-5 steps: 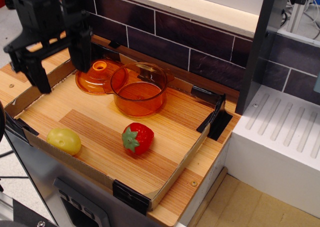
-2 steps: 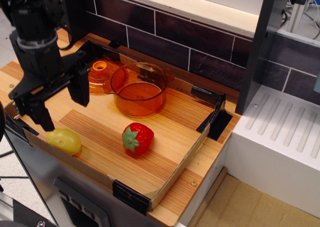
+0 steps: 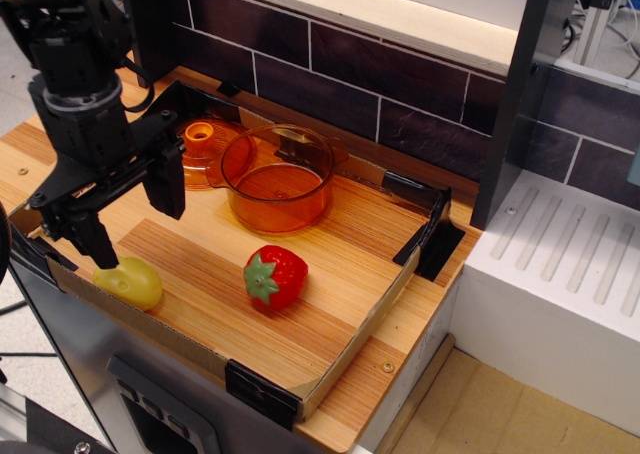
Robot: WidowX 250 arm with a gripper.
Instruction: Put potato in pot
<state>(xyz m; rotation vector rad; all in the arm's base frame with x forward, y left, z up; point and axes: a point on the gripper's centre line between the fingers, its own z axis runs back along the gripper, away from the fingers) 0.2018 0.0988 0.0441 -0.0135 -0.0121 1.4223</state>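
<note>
My gripper grabs the pale-yellow potato by its rounded body (image 3: 130, 283) next, to put the potato in the pot (image 3: 278, 179).
The pale-yellow potato (image 3: 133, 283) lies at the front left corner of the wooden tray (image 3: 330, 274). The transparent orange pot (image 3: 278, 179) stands upright and empty at the back middle of the tray. My black gripper (image 3: 133, 229) is open and hangs just above and behind the potato. Its left finger (image 3: 98, 241) reaches down to the potato's top left edge, and its right finger (image 3: 167, 184) is well to the right and behind. It holds nothing.
A red strawberry (image 3: 274, 275) with green leaves lies right of the potato. An orange domed lid (image 3: 198, 144) with a knob lies behind the gripper, left of the pot. Low cardboard walls rim the tray; a dark tiled wall stands behind and a white unit (image 3: 560, 304) at right.
The gripper came almost straight down, its left finger now at the potato. Potato, pot and strawberry have not moved.
</note>
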